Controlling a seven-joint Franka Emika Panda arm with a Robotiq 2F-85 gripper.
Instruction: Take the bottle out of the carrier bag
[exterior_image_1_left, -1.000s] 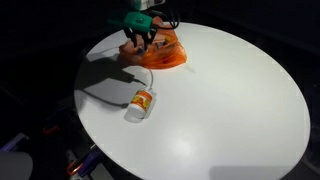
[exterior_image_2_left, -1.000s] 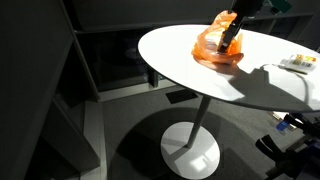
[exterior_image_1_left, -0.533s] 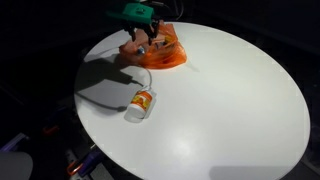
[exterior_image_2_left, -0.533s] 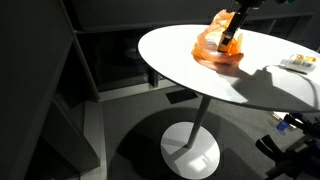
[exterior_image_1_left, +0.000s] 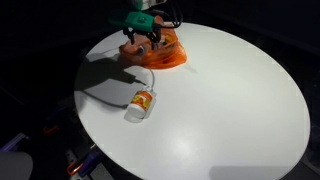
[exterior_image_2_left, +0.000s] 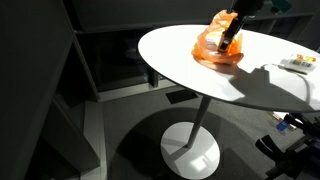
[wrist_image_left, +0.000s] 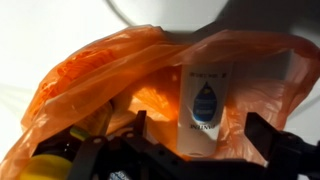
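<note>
The bottle is deeper in the bag, below my open fingertips, so my gripper moves down to the bottle's lower half before it closes on the bottle (exterior_image_1_left: 144, 45) (wrist_image_left: 202, 121).
An orange plastic carrier bag (exterior_image_1_left: 162, 54) (exterior_image_2_left: 213, 50) lies crumpled near the far edge of the round white table (exterior_image_1_left: 220, 110). My gripper (exterior_image_1_left: 146, 40) (exterior_image_2_left: 230, 36) hangs right over it, dipping into its mouth. In the wrist view the bag (wrist_image_left: 100, 70) fills the picture. Inside it a white bottle (wrist_image_left: 205, 95) with a blue drop on its label shows through the bag's open mouth. My gripper (wrist_image_left: 197, 125) is open, one dark finger on each side of the bottle, and neither finger presses on it.
A small orange-and-white bottle (exterior_image_1_left: 141, 103) (exterior_image_2_left: 298, 62) lies on its side on the table, away from the bag. Something yellow (wrist_image_left: 52, 152) sits in the bag's lower left. The table (exterior_image_2_left: 200, 78) stands on a pedestal foot (exterior_image_2_left: 190, 150), and the bag is near the rim.
The jaws are still open above the bag. The arm shifted slightly and is back over the bag's mouth; bag and loose bottle have not moved.
</note>
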